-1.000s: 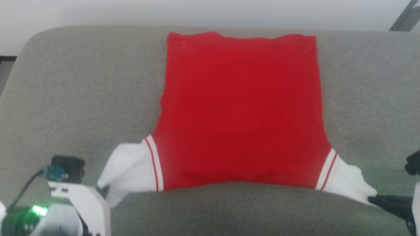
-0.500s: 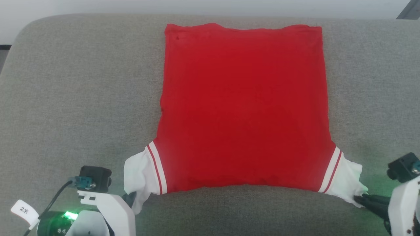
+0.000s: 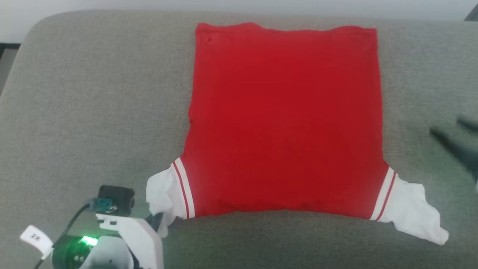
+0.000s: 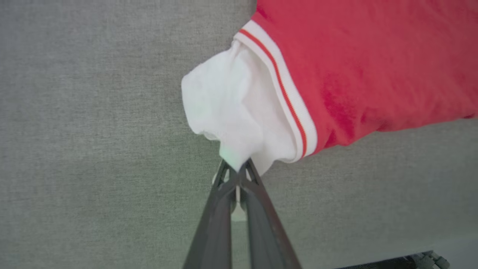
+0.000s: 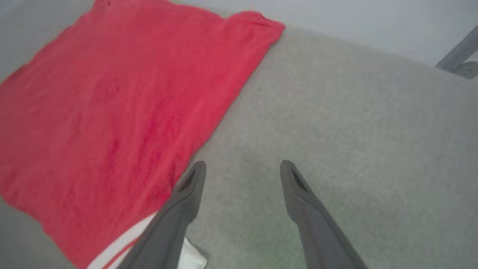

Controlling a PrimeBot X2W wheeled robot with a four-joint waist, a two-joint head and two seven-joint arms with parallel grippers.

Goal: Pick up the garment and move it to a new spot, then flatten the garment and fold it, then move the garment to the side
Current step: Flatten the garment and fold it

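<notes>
I should next use my right gripper to grab the garment by the puckered red corner of its hem [image 3: 370, 35] [image 5: 272, 29], so that I can move it and fold it.
The garment [image 3: 285, 119], a red shirt, lies spread flat on the grey cushion, hem at the far side and both white sleeve ends toward me. My left gripper [image 4: 236, 168] is shut on the tip of the left white sleeve [image 3: 160, 192], low at the shirt's near left corner. The right white sleeve [image 3: 414, 213] lies loose on the cushion. My right gripper [image 5: 242, 168] hangs open above bare cushion to the right of the shirt; in the head view it is a dark blur [image 3: 453, 138] near the right edge. The collar is hidden.
The grey upholstered cushion [image 3: 93, 104] has wide bare areas left and right of the shirt. Its rounded far edge [image 3: 112, 15] meets a pale wall. A grey metal leg [image 5: 457, 56] stands beyond the far right corner.
My right gripper has let go of the right sleeve, opened and lifted away to the right; that sleeve now lies free. The left gripper keeps its sleeve. The camera shifted slightly.
</notes>
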